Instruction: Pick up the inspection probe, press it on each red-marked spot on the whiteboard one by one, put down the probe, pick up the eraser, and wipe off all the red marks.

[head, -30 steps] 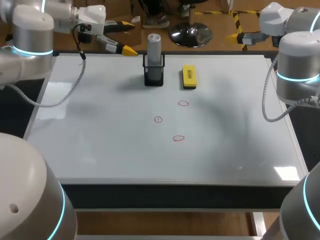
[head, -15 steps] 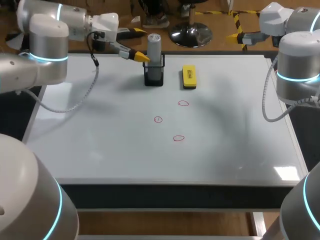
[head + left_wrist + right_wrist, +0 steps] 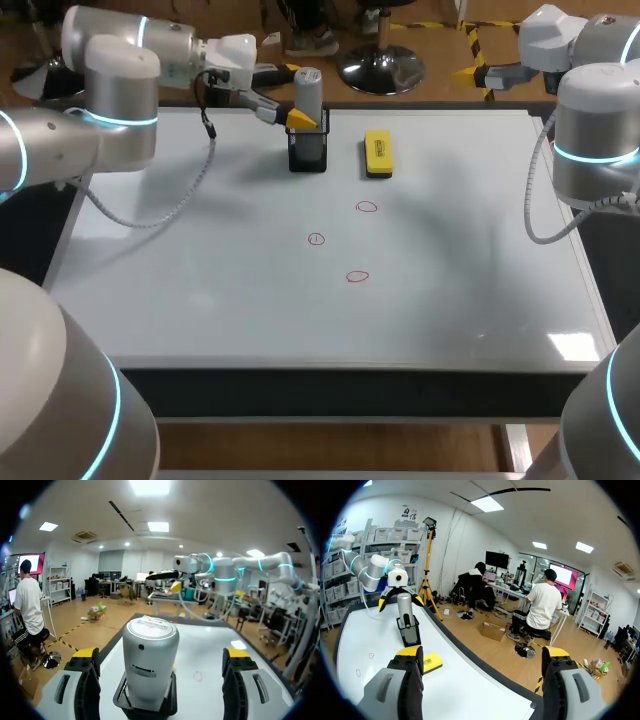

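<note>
I need to press the probe on the red-marked spots, so I will next grab it with my left gripper by its slotted cylindrical body [image 3: 309, 98] [image 3: 146, 672].
The grey cylindrical probe [image 3: 309, 88] stands upright in a black mesh holder [image 3: 308, 152] at the far edge of the whiteboard [image 3: 200, 290]. My left gripper [image 3: 297, 96] is open, with one yellow-tipped finger on each side of the probe's top. In the left wrist view the probe [image 3: 150, 660] sits between the fingertips [image 3: 85, 653], with a gap on both sides. The yellow eraser [image 3: 378, 153] lies right of the holder. Three red circles [image 3: 367, 207] [image 3: 316, 238] [image 3: 357, 276] are drawn mid-board. My right gripper [image 3: 482, 652] is open and empty beyond the far right corner, far from the probe [image 3: 405, 607].
The whiteboard covers nearly the whole table. A pale frame [image 3: 590, 260] edges it. In the right wrist view the eraser [image 3: 432, 662] lies near the board's far edge, beside the holder [image 3: 410, 630]. My right arm's column [image 3: 595, 150] stands at the board's right edge.
My left arm has swung right along the far edge, bringing its open fingers from left of the holder to either side of the probe. The right arm has stayed still.
</note>
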Motion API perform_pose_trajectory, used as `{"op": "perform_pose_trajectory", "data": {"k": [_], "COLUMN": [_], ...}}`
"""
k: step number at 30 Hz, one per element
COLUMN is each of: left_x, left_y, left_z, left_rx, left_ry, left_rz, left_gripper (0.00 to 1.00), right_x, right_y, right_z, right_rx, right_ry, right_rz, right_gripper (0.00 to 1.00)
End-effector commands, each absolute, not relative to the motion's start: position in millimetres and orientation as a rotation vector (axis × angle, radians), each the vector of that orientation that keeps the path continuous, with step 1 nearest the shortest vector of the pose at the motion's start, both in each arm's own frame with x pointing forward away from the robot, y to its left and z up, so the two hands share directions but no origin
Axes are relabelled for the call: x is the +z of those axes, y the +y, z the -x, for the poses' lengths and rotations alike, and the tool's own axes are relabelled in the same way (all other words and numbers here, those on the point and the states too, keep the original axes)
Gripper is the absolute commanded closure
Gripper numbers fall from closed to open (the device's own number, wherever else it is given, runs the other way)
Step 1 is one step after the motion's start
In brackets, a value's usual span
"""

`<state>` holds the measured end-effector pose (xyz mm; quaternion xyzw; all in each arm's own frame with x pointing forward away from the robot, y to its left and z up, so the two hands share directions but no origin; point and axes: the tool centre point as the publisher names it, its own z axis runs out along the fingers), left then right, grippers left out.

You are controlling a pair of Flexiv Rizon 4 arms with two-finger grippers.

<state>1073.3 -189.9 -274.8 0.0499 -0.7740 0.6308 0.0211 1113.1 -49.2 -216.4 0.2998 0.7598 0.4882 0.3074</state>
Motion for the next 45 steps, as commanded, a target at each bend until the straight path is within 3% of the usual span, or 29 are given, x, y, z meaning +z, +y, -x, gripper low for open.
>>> {"op": "perform_pose_trajectory", "data": {"k": [1,12,13,14,17,19,45], "left_x": [-282,-281,-280,-279,-278,-279,-228], "left_y": [-195,-192,-191,-190,-187,-186,-185], "left_z": [-1078,-1087,-1088,-1088,-1088,-1088,-1078], "left_rx": [1.971,2.006,2.008,2.011,2.014,2.011,2.097], "left_ry": [-2.385,-2.371,-2.371,-2.371,-2.375,-2.378,-2.338], "left_rz": [-0.159,-0.194,-0.194,-0.193,-0.188,-0.183,-0.104], "left_gripper": [0.0,0.05,0.17,0.55,0.79,1.0,1.0], "right_x": [-216,-216,-216,-216,-216,-216,-216], "right_y": [-49,-49,-49,-49,-49,-49,-49], "right_z": [-1114,-1114,-1114,-1114,-1114,-1114,-1114], "right_rx": [1.291,1.291,1.291,1.291,1.291,1.291,1.291], "right_ry": [2.011,2.011,2.011,2.011,2.011,2.011,2.011], "right_rz": [-0.793,-0.793,-0.793,-0.793,-0.793,-0.793,-0.793], "right_gripper": [0.0,0.0,0.0,0.0,0.0,0.0,0.0]}}
